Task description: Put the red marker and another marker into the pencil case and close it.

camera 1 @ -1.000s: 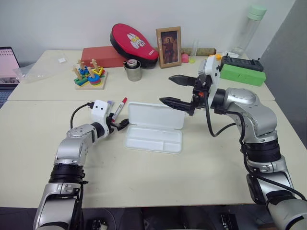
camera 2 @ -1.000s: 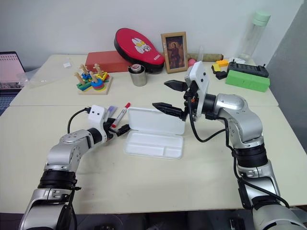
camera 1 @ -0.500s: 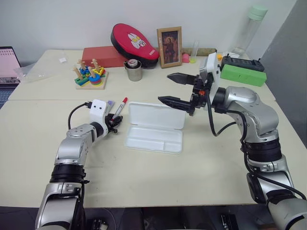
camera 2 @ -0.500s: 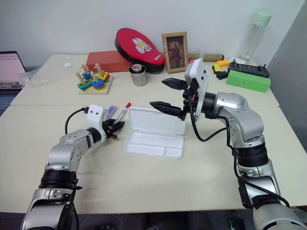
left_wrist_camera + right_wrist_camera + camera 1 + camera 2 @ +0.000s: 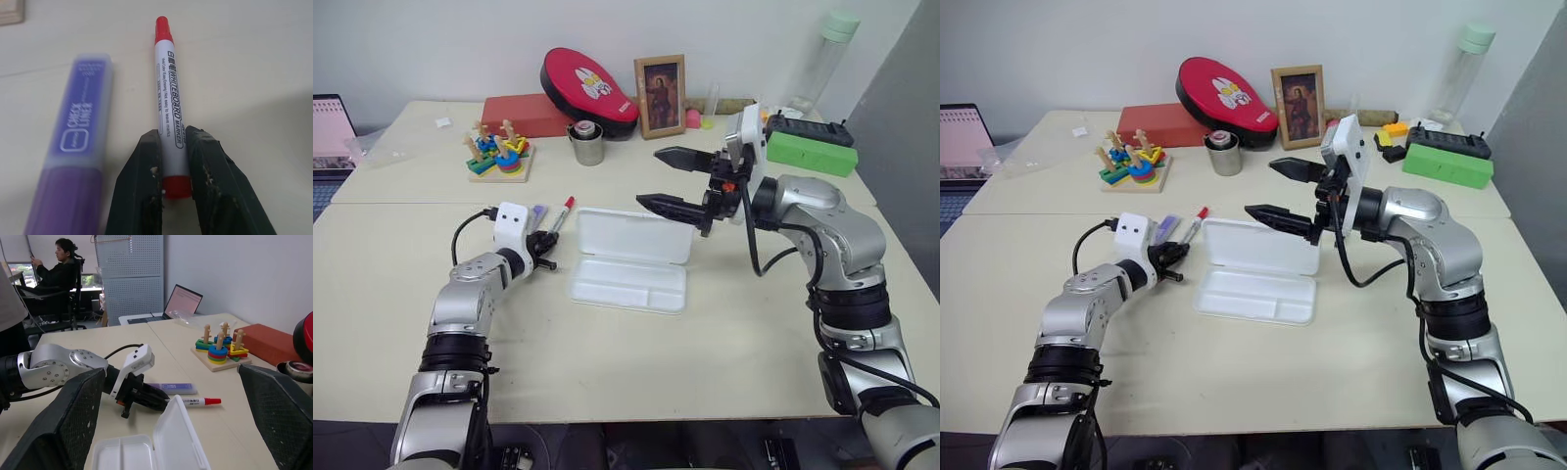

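Note:
I will move the red marker toward the white tray before my left gripper lets it go, because it is still over bare tabletop, short of the tray.
The red marker, a white barrel with red cap and tail, lies left of the open pencil case. My left gripper is shut on the marker's tail end, and the cap points away toward the back of the table. Another marker, the lilac-purple highlighter, lies on the table alongside, just left of the red one. The white case has its lid standing up at the back and its tray is bare. My right gripper hovers open above the lid's right end, pointing left.
Along the back of the table stand a ring-stacking toy, a metal cup, a red pouch, a picture frame, a green box and a tall bottle. A person sits in the background.
My left gripper has shut on the red marker's tail. The right arm has stayed where it was, open.

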Controlling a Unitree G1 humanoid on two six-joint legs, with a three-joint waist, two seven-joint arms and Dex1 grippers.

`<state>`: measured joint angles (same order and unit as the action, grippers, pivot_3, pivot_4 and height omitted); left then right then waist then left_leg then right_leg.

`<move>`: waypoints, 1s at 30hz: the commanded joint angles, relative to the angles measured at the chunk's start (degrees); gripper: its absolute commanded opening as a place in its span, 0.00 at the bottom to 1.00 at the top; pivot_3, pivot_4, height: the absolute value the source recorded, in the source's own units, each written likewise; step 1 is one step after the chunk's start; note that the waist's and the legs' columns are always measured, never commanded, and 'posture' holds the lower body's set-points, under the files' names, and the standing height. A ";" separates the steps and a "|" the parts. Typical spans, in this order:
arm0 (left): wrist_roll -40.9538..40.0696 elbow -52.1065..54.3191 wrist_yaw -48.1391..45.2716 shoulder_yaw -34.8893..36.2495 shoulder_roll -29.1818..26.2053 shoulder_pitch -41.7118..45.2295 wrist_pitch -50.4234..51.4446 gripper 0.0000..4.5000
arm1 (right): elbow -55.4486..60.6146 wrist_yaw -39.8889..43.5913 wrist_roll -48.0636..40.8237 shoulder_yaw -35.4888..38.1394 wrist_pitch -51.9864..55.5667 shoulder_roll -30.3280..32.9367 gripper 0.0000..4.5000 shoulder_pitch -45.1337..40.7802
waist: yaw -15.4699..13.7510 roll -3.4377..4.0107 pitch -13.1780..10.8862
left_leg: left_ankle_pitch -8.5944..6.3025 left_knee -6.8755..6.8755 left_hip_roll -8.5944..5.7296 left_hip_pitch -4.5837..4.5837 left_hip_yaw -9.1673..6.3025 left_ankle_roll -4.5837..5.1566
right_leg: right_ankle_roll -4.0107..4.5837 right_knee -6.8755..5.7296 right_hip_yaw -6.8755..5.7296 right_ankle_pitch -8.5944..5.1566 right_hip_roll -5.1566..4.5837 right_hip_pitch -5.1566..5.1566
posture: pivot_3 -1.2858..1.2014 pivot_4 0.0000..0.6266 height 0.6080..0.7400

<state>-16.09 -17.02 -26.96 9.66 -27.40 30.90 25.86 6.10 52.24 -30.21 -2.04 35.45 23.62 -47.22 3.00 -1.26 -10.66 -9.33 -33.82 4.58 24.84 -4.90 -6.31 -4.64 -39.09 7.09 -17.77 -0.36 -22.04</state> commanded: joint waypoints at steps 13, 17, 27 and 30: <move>-1.51 19.07 -44.87 -19.47 -18.30 5.28 -14.96 0.11 | 9.79 4.97 -9.45 10.02 4.01 16.40 1.00 7.38 | 0.43 0.29 -0.08 | -0.01 0.06 0.04 -0.09 0.20 0.03 | 0.00 0.04 0.00 -0.16 -0.01 0.07 | 0.52 0.24 1.00; 6.84 5.08 -50.46 -25.28 -18.27 8.96 -27.17 0.11 | 12.67 3.15 -10.54 10.69 4.64 16.94 1.00 9.61 | 0.41 0.30 -0.08 | 0.00 0.01 0.03 -0.09 0.24 0.04 | -0.02 0.05 0.05 -0.15 -0.01 0.05 | 0.52 0.24 1.00; 13.46 -12.10 -54.77 -28.93 -10.62 15.79 -37.29 0.28 | 19.24 -1.15 -11.77 12.49 6.97 18.62 1.00 14.86 | -0.34 0.29 -0.08 | -0.01 0.02 0.03 0.14 0.23 0.05 | 0.01 0.08 -0.01 -0.16 -0.03 -0.07 | 0.52 0.24 1.00; 13.54 -13.72 -55.14 -28.48 -9.57 16.38 -37.72 0.40 | 20.08 -1.83 -12.64 12.73 7.25 18.99 1.00 15.45 | 0.04 0.29 -0.08 | -0.01 0.01 0.03 0.12 0.23 0.05 | 0.01 0.05 0.01 -0.16 -0.02 -0.07 | 0.52 0.24 1.00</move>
<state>-2.54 -30.40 -81.89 -19.72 -37.36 45.81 -10.68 23.95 51.00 -41.64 8.82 43.00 41.99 -31.77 3.04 -0.97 -10.74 -9.34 -33.81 4.61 24.96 -4.67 -6.26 -4.62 -39.05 7.10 -17.93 -0.38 -22.11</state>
